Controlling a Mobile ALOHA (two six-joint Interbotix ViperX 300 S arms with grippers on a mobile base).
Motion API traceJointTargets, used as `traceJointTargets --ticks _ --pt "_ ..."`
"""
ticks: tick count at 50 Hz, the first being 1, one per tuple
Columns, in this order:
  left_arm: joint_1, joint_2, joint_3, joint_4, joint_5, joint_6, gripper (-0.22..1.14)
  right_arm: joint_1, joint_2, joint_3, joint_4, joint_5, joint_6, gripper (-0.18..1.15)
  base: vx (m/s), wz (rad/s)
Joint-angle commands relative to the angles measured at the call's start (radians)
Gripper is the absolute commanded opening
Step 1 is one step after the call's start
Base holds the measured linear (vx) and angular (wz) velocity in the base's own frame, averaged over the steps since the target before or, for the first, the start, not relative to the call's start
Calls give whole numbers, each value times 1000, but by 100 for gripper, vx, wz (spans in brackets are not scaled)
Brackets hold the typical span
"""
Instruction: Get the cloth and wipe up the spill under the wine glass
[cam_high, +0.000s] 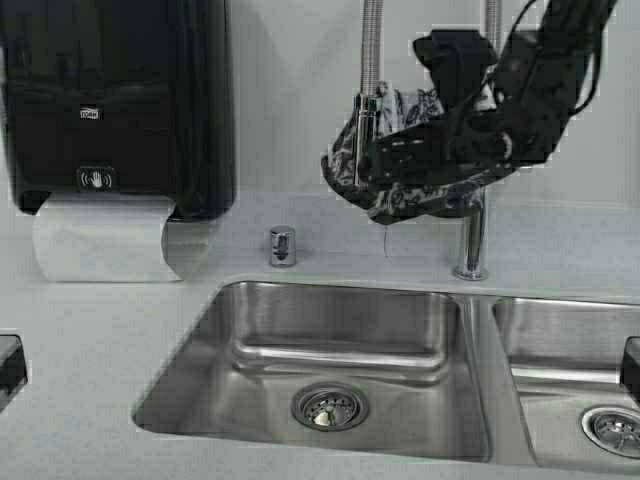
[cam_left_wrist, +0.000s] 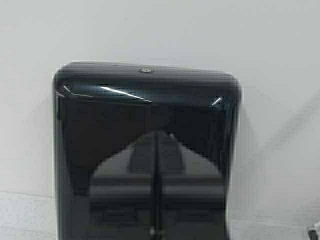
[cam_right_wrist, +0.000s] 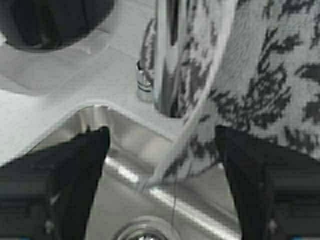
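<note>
My right gripper grabs the floral cloth by its pale hem next, to wipe up the spill under the wine glass.
The floral black-and-grey cloth hangs bunched over the tall faucet behind the sink. My right gripper is raised at the cloth. In the right wrist view the right gripper is open. The cloth hangs between the jaws, close to one finger, with its pale hem dangling over the basin. My left gripper is raised at the left edge; in its wrist view it is shut and empty. The wine glass is out of view.
A black paper-towel dispenser with a white towel hanging out is on the wall at the left. A small steel cap stands on the counter. A double steel sink lies below, with a second basin on the right.
</note>
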Motion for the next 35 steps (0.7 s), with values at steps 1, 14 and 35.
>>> traceJointTargets --ticks 1,14,35 --pt "0 15 -11 -2 -5 3 2 -8 26 -75 8 -9 -2 97 5 -1" --pt "2 17 -9 0 -5 5 2 -28 81 -137 20 -9 -6 97 2 0" --pt "2 17 -8 0 -5 5 2 -35 72 -123 29 -12 -8 22 0 0"
